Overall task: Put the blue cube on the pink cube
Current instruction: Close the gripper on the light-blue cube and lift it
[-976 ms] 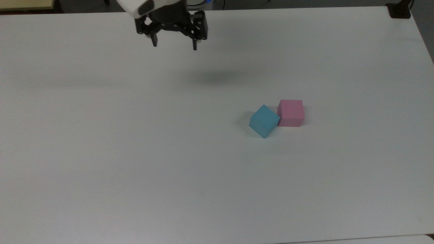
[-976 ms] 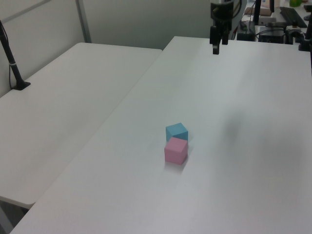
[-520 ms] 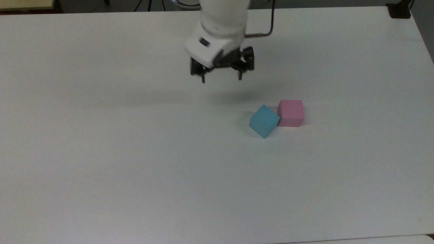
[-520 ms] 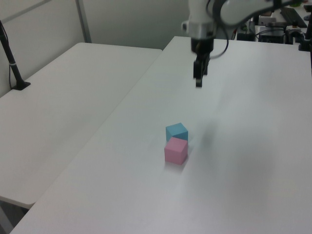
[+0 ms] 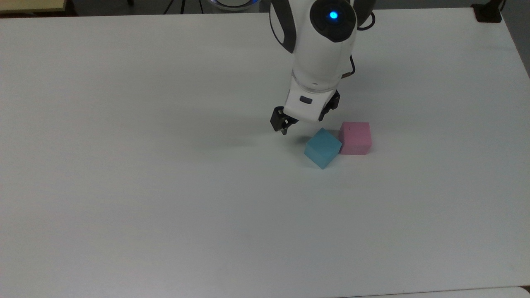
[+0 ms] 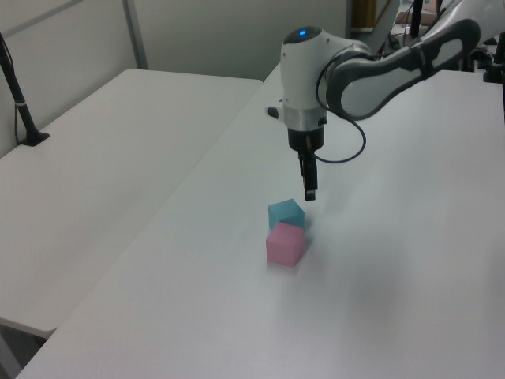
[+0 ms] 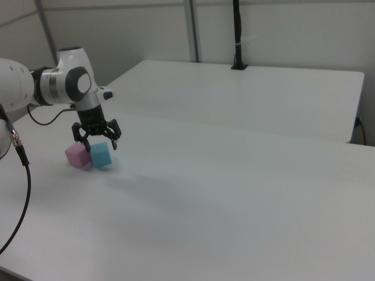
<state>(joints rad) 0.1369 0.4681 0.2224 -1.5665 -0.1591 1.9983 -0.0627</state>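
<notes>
My gripper should stack the blue cube [image 6: 286, 214] on the pink cube [image 6: 285, 245], so next it should grab the blue cube by its opposite sides.
The blue cube [image 5: 323, 148] lies on the white table [image 5: 165, 186], turned at an angle, with one corner touching the pink cube [image 5: 355, 138] on the top view's right. My gripper [image 5: 302, 126] hangs open with nothing in it, a little above the table and close to the blue cube's far-left side in the top view. In the left view the gripper [image 6: 310, 192] points down just behind the blue cube [image 6: 286, 214], and the pink cube [image 6: 285, 244] sits nearer the camera. In the right view the open gripper [image 7: 101, 143] is just above the blue cube [image 7: 101, 154], beside the pink cube [image 7: 77, 155].
A second white table [image 6: 118, 158] adjoins this one. A black post [image 7: 237, 35] is clamped at its far edge, and another black base [image 5: 488, 12] shows at the top view's upper right corner. A dark cable [image 7: 20, 175] hangs from the arm.
The arm has swung from the table's far edge toward the cubes and come down, bringing the open gripper close to the blue cube. Neither cube has moved.
</notes>
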